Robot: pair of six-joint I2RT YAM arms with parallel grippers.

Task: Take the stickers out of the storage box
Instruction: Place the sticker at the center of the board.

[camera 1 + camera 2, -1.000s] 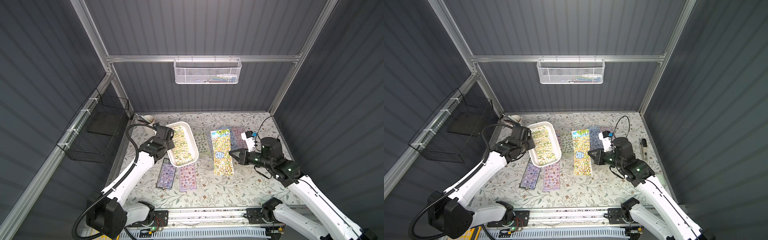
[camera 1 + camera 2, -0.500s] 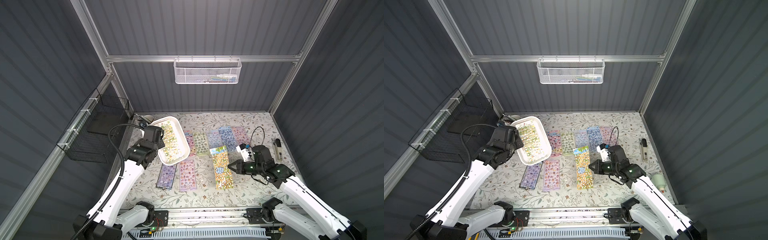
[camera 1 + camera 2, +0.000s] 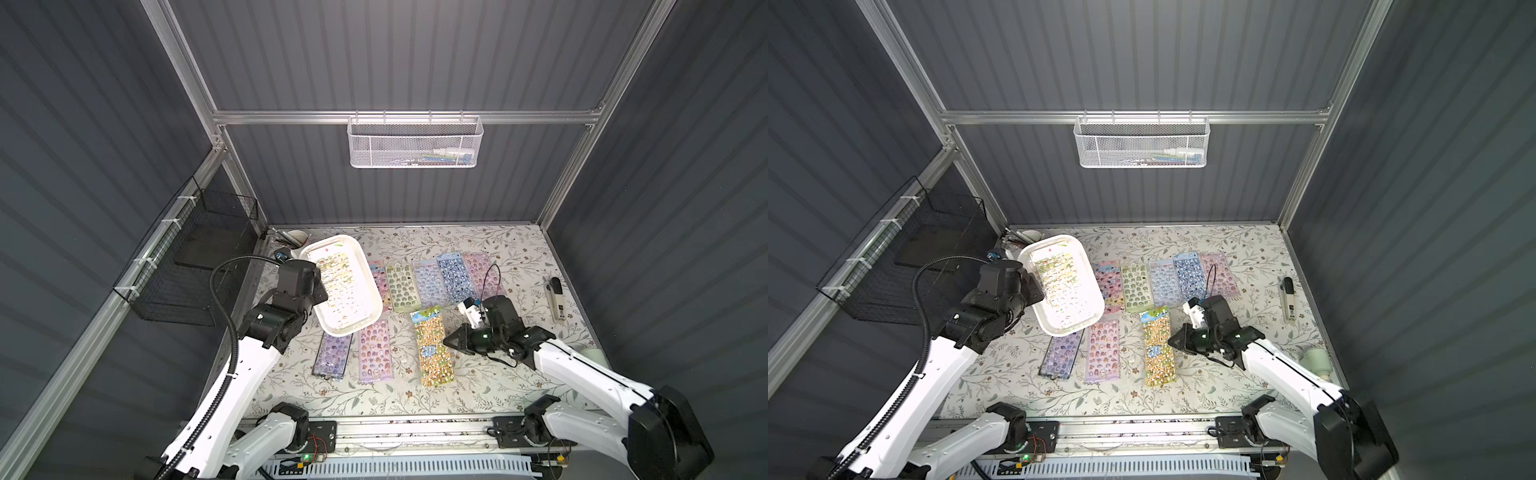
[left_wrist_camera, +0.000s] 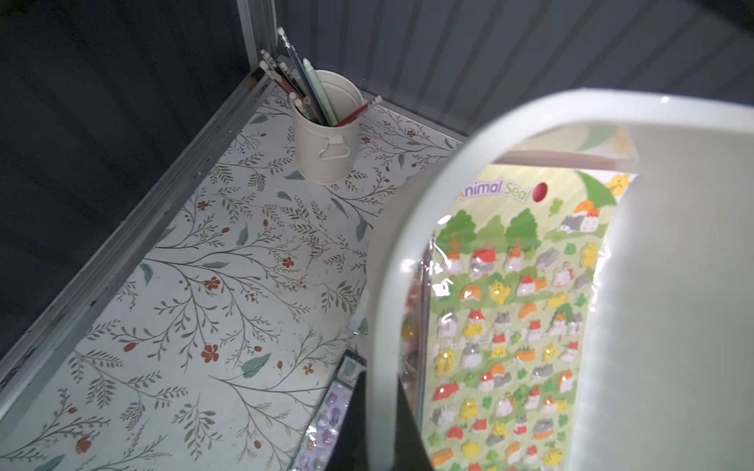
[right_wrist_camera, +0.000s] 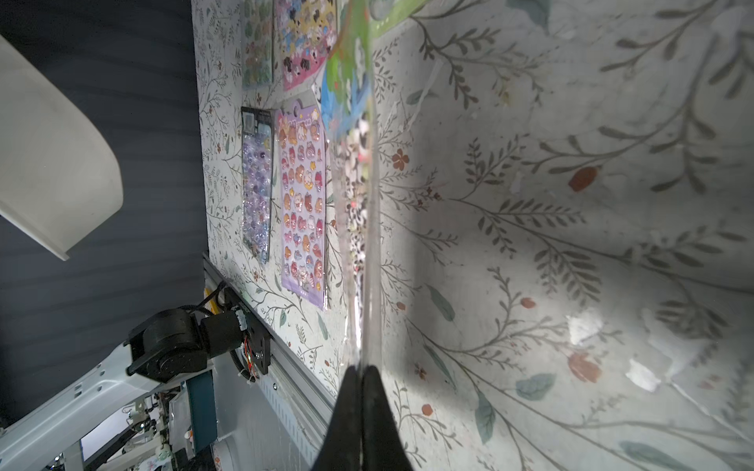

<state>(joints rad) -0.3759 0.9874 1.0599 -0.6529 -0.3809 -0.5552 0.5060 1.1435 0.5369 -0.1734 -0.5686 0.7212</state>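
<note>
My right gripper still holds the orange-yellow sheet, and there is a wide gap between it and the front pink sheet. I will lay it flat beside the pink sheet before I open my right gripper.
The white storage box [image 3: 345, 332] [image 3: 1059, 332] hangs tilted above the table's left side, and my left gripper [image 3: 318, 287] [image 4: 379, 383] is shut on its long rim [image 4: 383, 285]. A green animal sticker sheet [image 4: 510, 326] [image 3: 338, 282] lies inside it. My right gripper [image 3: 446, 341] [image 3: 1171, 341] [image 5: 362, 369] is shut on the side edge of an orange-yellow sticker sheet [image 3: 432, 349] [image 5: 359, 163], low over the front middle of the table. Several more stickers lie flat: a back row [image 3: 428, 282] and two front ones [image 3: 375, 351] [image 5: 304, 204].
A cream pencil cup [image 4: 324, 134] [image 3: 297, 237] stands in the back left corner. A black wire basket [image 3: 195, 257] hangs on the left wall, a white mesh basket [image 3: 415, 141] on the back rail. A white-and-black device [image 3: 557, 299] and a pale cup [image 3: 1316, 359] sit at the right edge.
My left arm has lifted the box off the table and swung it left and back. My right gripper has drawn the orange-yellow sheet toward the front and lowered it.
</note>
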